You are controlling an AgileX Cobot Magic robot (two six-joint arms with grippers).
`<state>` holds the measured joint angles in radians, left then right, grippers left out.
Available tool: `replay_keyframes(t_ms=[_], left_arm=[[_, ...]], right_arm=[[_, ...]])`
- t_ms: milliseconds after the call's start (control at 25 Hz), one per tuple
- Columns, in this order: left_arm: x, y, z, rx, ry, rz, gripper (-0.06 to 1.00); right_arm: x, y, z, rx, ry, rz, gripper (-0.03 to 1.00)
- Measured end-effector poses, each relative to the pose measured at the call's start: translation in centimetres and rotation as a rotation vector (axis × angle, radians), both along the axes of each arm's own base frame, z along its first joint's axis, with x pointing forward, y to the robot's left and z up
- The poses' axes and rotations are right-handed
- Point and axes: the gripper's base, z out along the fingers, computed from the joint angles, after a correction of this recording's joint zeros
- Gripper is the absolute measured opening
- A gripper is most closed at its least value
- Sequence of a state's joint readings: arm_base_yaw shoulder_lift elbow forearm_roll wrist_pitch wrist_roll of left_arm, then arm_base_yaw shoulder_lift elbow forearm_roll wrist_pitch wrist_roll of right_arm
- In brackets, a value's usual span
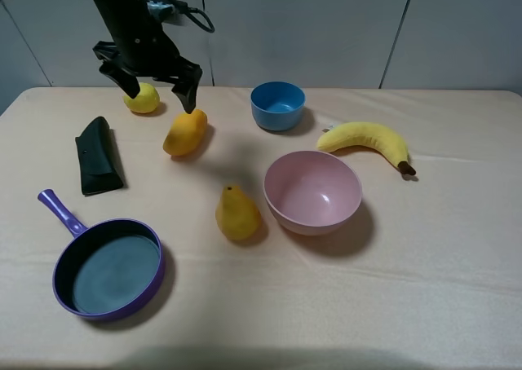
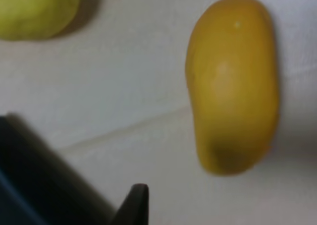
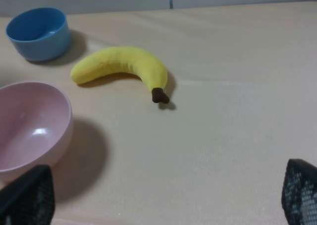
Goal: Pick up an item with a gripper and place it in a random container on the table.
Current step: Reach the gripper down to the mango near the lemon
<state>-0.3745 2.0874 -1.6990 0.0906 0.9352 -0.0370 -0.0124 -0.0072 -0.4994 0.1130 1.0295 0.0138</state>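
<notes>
The mango needs to be grabbed next by its rounded middle [image 1: 186, 133] [image 2: 232, 86] with my left gripper, so that it can be put in a container.
The orange-yellow mango [image 1: 185, 132] lies on the beige table [image 1: 408, 288] at the back left; it shows large at the right of the left wrist view [image 2: 233, 86]. My left gripper [image 1: 155, 86] is open and empty, hovering just behind the mango, with one finger by the lemon [image 1: 142, 99] and the other over the mango's far end. One black fingertip [image 2: 134, 204] shows in the left wrist view. The pale pink bowl [image 1: 310, 222] stands empty at the middle right and also shows in the right wrist view [image 3: 29, 131]. My right gripper [image 3: 163, 197] is open and empty, out of the fixed camera's view.
A blue bowl [image 1: 277, 105] stands behind the pink bowl. A banana [image 1: 367, 138] lies at the right. A bumpy yellow pear [image 1: 237, 213] sits left of the pink bowl. A black case [image 1: 98, 154] and a purple frying pan [image 1: 106, 264] lie at the left.
</notes>
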Motion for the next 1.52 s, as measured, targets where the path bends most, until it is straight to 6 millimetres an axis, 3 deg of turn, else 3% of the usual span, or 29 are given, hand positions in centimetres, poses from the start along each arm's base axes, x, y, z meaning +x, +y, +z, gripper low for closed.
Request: replay_keyframes(t_ms=[200, 480, 1080, 1280, 1520], left_arm=[[1.6, -1.3, -2.6, 0.002, 0.019, 0.007, 0.98], [2.2, -1.7, -5.6, 0.017, 0.063, 0.013, 0.98], [3.3, -2.2, -9.6, -0.002, 0.032, 0.026, 0.97], [3.6, -2.4, -9.8, -0.015, 0.005, 0.023, 0.95], [3.7, -2.4, -9.8, -0.022, -0.010, 0.027, 0.85]], right_arm=[[0.0, 0.0, 0.0, 0.000, 0.000, 0.000, 0.69], [0.0, 0.0, 0.0, 0.000, 0.000, 0.000, 0.69], [0.0, 0.0, 0.0, 0.000, 0.000, 0.000, 0.69], [0.0, 0.0, 0.0, 0.001, 0.000, 0.000, 0.69], [0.0, 0.0, 0.0, 0.001, 0.000, 0.000, 0.69]])
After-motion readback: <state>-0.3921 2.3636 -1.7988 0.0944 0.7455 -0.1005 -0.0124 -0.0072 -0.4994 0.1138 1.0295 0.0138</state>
